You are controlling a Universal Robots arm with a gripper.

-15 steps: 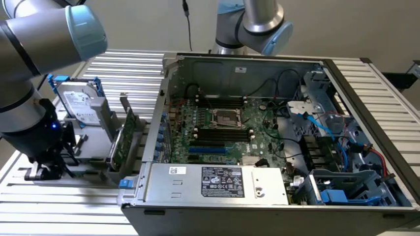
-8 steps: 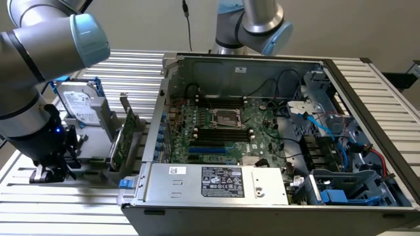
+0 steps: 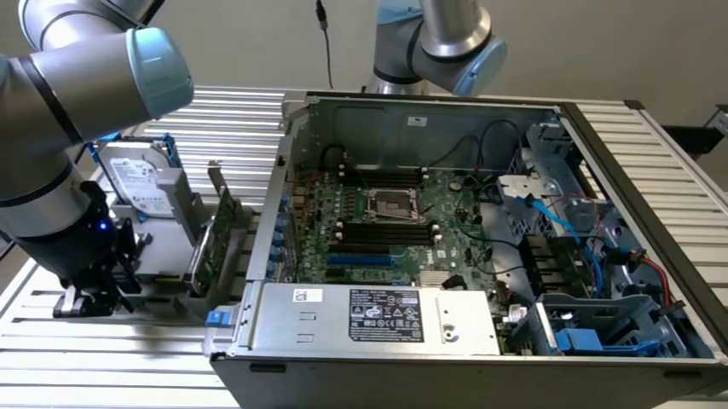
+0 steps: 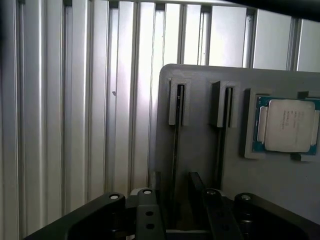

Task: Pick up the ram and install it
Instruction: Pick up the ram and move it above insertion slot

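Observation:
Next, my gripper grabs the ram by its exposed middle (image 4: 173,195), where fingers fit both sides of the ram, since a slotted grey post (image 4: 179,102) encloses the ram's end.
Two thin dark ram sticks stand edge-on in slots of a grey holder (image 4: 200,150). One ram stick (image 4: 176,135) runs straight down between my fingers; the other (image 4: 220,140) stands just outside them. My gripper (image 4: 175,212) hangs open right above the holder, straddling the first stick without visibly touching it. In the exterior view my gripper (image 3: 89,300) sits low at the exterior view's left, over the holder (image 3: 159,247), beside the open computer case (image 3: 455,230). The motherboard (image 3: 393,226) with its black memory slots lies inside the case.
A square silver processor (image 4: 286,125) rests in a pocket of the holder beside the sticks. A hard drive (image 3: 142,181) and a tall green expansion card (image 3: 216,247) stand in the holder between my arm and the case. A second arm (image 3: 449,43) hangs behind the case. Slatted aluminium table (image 3: 102,358) lies all round.

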